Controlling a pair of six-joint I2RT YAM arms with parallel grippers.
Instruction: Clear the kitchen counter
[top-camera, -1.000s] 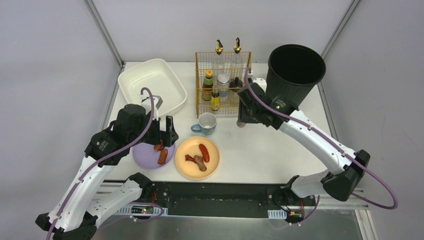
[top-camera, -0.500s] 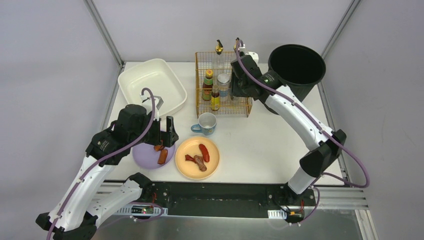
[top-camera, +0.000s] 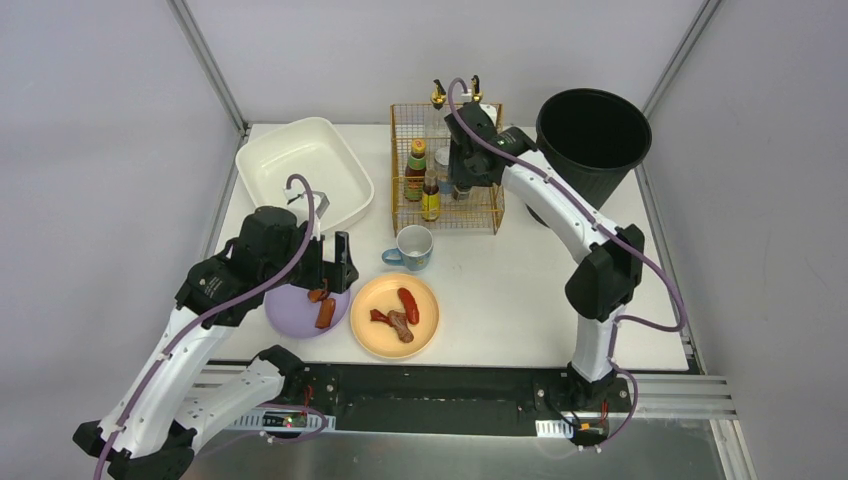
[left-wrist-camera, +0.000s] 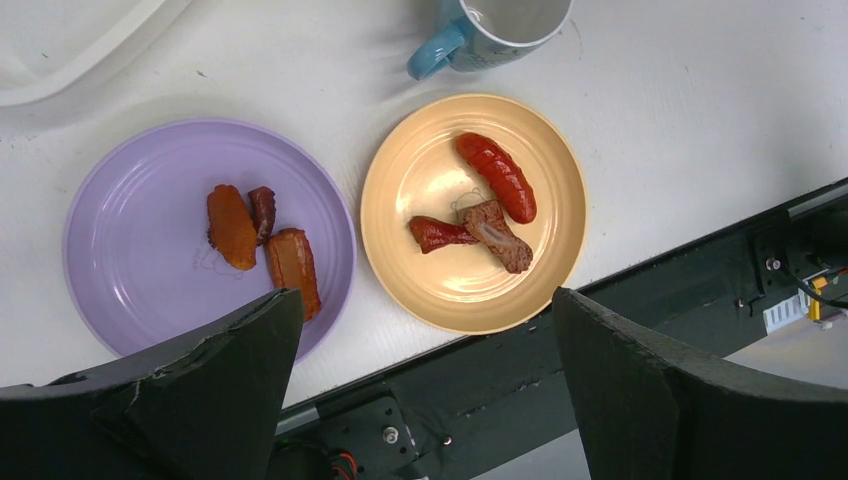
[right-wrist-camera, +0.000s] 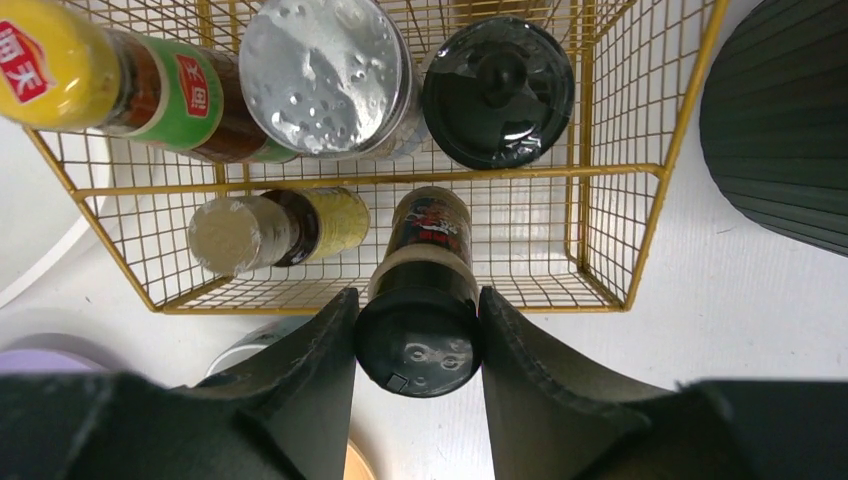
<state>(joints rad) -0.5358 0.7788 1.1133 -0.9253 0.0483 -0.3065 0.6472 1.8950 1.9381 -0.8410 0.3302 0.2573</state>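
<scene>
My right gripper should lower the black-capped spice bottle (right-wrist-camera: 418, 300) before release; it hangs above the free spot beside the small bottle.
The white kitchen counter (top-camera: 520, 290) carries a purple plate (top-camera: 285, 315) with fried pieces, a yellow plate (top-camera: 422, 335) with sausage pieces (left-wrist-camera: 497, 176) and a blue-handled mug (top-camera: 412, 247). My left gripper (top-camera: 335, 262) hangs open above the gap between the two plates, near the front edge, with nothing between its fingers (left-wrist-camera: 425, 300). My right gripper (top-camera: 462, 180) is shut on a black-capped spice bottle (right-wrist-camera: 418, 300), held over the front row of the gold wire basket (right-wrist-camera: 640, 215).
The basket holds a silver-lidded jar (right-wrist-camera: 325, 75), a black-lidded jar (right-wrist-camera: 497, 90), a yellow-capped sauce bottle (right-wrist-camera: 110, 85) and a small bottle (right-wrist-camera: 270, 230). A white basin (top-camera: 303, 170) sits at the back left, a black bin (top-camera: 592, 135) at the back right.
My right arm has carried the spice bottle from near the basket's front right corner back and left, over the basket. The left arm has barely moved.
</scene>
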